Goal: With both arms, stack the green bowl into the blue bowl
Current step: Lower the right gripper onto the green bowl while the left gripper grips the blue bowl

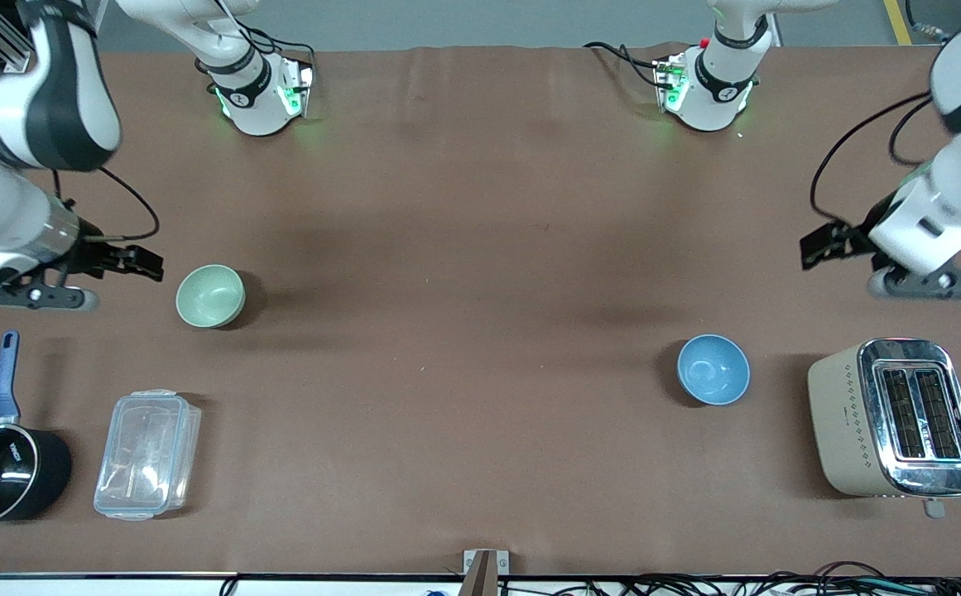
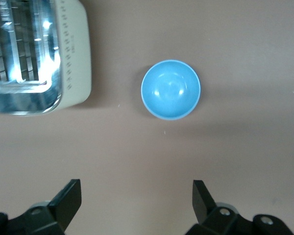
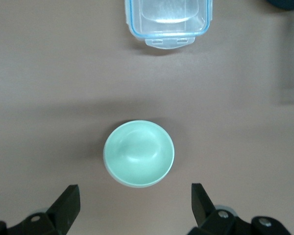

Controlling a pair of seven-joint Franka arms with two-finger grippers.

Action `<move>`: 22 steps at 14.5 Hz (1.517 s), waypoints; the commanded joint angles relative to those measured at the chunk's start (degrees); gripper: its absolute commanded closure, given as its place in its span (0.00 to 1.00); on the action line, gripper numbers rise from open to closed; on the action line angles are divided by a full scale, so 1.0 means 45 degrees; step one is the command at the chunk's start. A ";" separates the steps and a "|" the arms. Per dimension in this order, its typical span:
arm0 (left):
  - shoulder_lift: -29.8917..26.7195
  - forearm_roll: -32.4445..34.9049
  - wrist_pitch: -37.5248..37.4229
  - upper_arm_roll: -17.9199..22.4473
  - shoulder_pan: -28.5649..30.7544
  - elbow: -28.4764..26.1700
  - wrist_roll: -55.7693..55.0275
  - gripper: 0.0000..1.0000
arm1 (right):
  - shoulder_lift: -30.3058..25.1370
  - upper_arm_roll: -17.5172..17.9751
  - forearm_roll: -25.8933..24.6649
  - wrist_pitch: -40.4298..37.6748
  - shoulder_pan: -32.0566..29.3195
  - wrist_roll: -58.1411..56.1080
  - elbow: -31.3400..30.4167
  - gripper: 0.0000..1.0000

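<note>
My left gripper grabs the blue bowl by its rim (image 1: pixel 713 336) next, so the blue bowl's hollow stays free to take the green bowl (image 1: pixel 210 295).
The pale green bowl (image 1: pixel 210 295) stands upright and empty on the brown table, toward the right arm's end. My right gripper (image 1: pixel 149 265) hangs open and empty over the table just beside it. In the right wrist view the green bowl (image 3: pixel 139 153) lies just ahead of the open right gripper (image 3: pixel 135 203). The blue bowl (image 1: pixel 713 369) stands upright and empty toward the left arm's end. My left gripper (image 1: pixel 813 248) is open and empty over bare table, apart from it. In the left wrist view the blue bowl (image 2: pixel 170 89) lies well ahead of the open left gripper (image 2: pixel 136 200).
A beige toaster (image 1: pixel 894 418) stands beside the blue bowl at the left arm's end, also in the left wrist view (image 2: pixel 36 54). A clear lidded container (image 1: pixel 147 454) and a black saucepan with a blue handle (image 1: pixel 0 472) sit nearer the front camera than the green bowl.
</note>
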 commanded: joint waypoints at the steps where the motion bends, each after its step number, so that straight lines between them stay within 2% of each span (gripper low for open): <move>1: 0.1120 -0.0017 0.1885 -0.0075 0.0111 -0.0757 0.0075 0.00 | -0.0741 -0.0587 -0.0150 0.3612 -0.0181 -0.1045 -0.3295 0.00; 3: 0.2312 0.0003 0.3037 -0.0075 0.0188 -0.0796 -0.0003 0.00 | -0.0101 -0.0880 -0.0150 0.6815 -0.0239 -0.1475 -0.4860 0.00; 6: 0.3641 0.0003 0.5184 0.0042 0.0208 -0.1206 -0.0179 0.00 | 0.1831 -0.0979 -0.0150 1.0625 -0.0259 -0.1613 -0.5957 0.00; 7: 0.4071 0.0003 0.5752 0.0062 0.0208 -0.1245 -0.0276 0.00 | 0.2359 -0.0979 -0.0150 1.1508 -0.0259 -0.1594 -0.6057 0.00; 8: 0.4481 0.0003 0.6241 0.0062 0.0208 -0.1246 -0.0451 0.00 | 0.2713 -0.0979 -0.0150 1.1865 -0.0259 -0.1594 -0.6058 0.04; 9: 0.4891 0.0003 0.6652 0.0062 0.0208 -0.1246 -0.0608 0.05 | 0.2774 -0.0979 -0.0150 1.1888 -0.0278 -0.1555 -0.6058 0.10; 10: 0.5205 0.0003 0.6927 0.0062 0.0189 -0.1246 -0.0706 0.13 | 0.2755 -0.0960 -0.0131 1.1849 -0.0259 -0.1497 -0.6058 0.19; 11: 0.5459 0.0003 0.7181 0.0062 0.0189 -0.1246 -0.0746 0.21 | 0.2755 -0.0960 -0.0131 1.1830 -0.0259 -0.1496 -0.6058 0.34; 13: 0.5851 0.0003 0.7398 0.0062 0.0169 -0.1226 -0.0746 0.36 | 0.2755 -0.0960 -0.0111 1.1791 -0.0259 -0.1399 -0.6058 0.85; 14: 0.6027 0.0003 0.7398 0.0062 0.0169 -0.1207 -0.0746 0.43 | 0.2755 -0.0940 -0.0053 1.1713 -0.0239 -0.1360 -0.6039 1.00; 16: 0.6223 0.0003 0.7398 0.0062 0.0169 -0.1149 -0.0746 0.61 | 0.2717 -0.0940 -0.0033 1.1402 -0.0259 -0.1359 -0.5999 1.00; 18: 0.6243 -0.0114 0.7418 0.0004 0.0189 -0.1109 -0.0940 0.90 | 0.2386 -0.0921 0.0006 1.0701 -0.0239 -0.1321 -0.5941 1.00; 19: 0.6205 -0.0192 0.7437 -0.0035 0.0111 -0.1090 -0.1386 1.00 | 0.1978 -0.0921 0.0025 1.0194 -0.0220 -0.1301 -0.5921 1.00; 22: 0.6165 -0.0192 0.7418 -0.0308 -0.0648 -0.0681 -0.3025 1.00 | 0.0339 -0.0901 0.0045 0.7389 -0.0103 -0.1126 -0.5319 1.00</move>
